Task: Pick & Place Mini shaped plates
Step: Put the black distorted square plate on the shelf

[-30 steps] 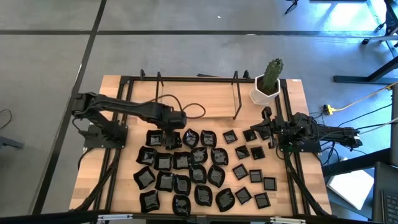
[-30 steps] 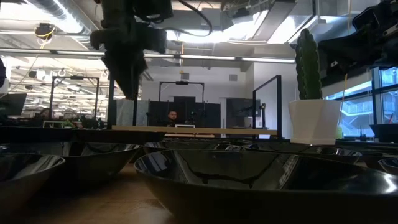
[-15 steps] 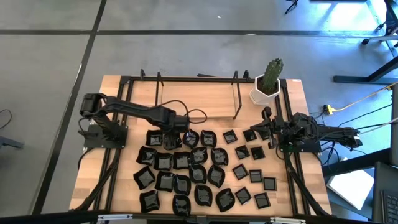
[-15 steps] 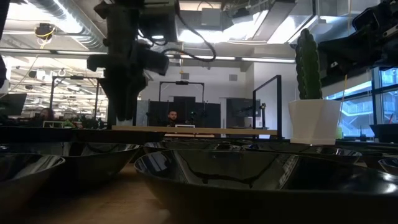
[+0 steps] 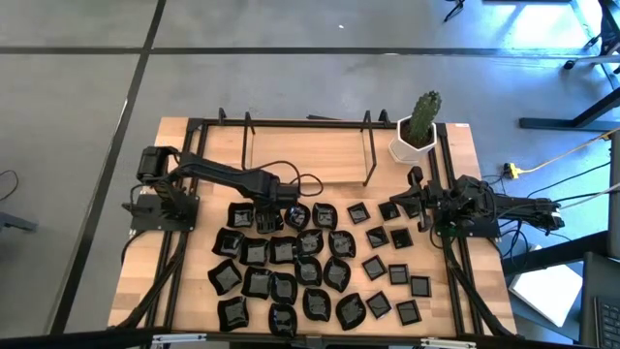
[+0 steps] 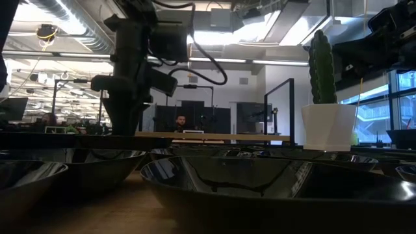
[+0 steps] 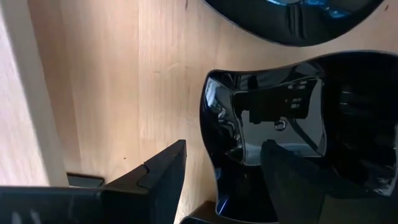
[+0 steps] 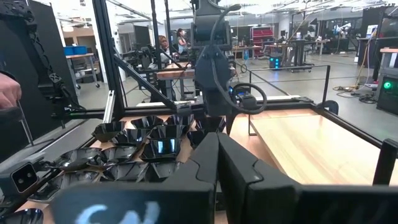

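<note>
The left gripper should close on the wavy plate's rim [image 7: 208, 146] now, since its fingers are on both sides of the plate's rim in the left wrist view.
Several glossy black mini shaped plates [image 5: 310, 262] lie on their bases across the wooden table: wavy-edged ones to the left, small squares to the right. My left gripper [image 5: 270, 207] points down, open, just over a wavy plate [image 7: 280, 112] at the cluster's far left. In the left wrist view one finger [image 7: 163, 173] stands over bare wood outside the plate's rim and the other [image 7: 292, 177] over its hollow; no touch shows. My right gripper [image 8: 217, 165] waits shut and level at the table's right side [image 5: 418, 206].
A white pot with a green cactus [image 5: 417, 131] stands at the far right corner. A black metal frame [image 5: 291, 123] runs around the table's edges, with uprights at the far side. Bare wood [image 5: 310, 160] lies between the plates and the far edge.
My left gripper has sunk toward the wavy plate at the cluster's far left, shifting slightly toward the table's right. It has stayed open. No plate has moved.
</note>
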### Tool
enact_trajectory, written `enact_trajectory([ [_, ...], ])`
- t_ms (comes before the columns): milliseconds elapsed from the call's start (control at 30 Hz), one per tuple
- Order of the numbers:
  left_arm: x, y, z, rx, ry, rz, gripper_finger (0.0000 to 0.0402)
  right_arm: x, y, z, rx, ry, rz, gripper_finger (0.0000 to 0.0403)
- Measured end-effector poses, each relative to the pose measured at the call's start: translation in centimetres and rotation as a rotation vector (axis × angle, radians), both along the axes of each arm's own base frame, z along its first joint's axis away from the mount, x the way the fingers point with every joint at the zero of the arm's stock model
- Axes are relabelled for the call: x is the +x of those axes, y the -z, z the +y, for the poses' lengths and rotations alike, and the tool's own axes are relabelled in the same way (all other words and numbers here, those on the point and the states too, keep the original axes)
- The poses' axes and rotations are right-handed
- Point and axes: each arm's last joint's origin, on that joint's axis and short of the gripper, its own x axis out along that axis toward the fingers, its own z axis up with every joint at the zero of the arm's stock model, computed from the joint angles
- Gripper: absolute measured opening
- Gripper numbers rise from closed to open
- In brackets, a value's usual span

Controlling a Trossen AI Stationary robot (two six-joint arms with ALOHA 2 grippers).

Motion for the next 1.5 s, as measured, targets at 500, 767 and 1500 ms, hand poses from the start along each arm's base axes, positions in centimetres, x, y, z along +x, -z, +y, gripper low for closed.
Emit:
enact_trajectory([
  [500,0.0,0.0,0.1,0.037,0.020,0.006,0.0052,0.0,0.0,-0.1,0.002,0.024,0.000,0.0011],
  [767,0.0,0.0,0.4,0.073,0.022,0.009,0.0003,0.0,0.0,-0.1,0.003,0.024,0.000,0.0011],
  [1500,0.3,-12.8,1.9,0.169,0.064,-0.140,0.0002,0.0,0.0,-0.1,0.004,0.024,-0.003,0.0011],
])
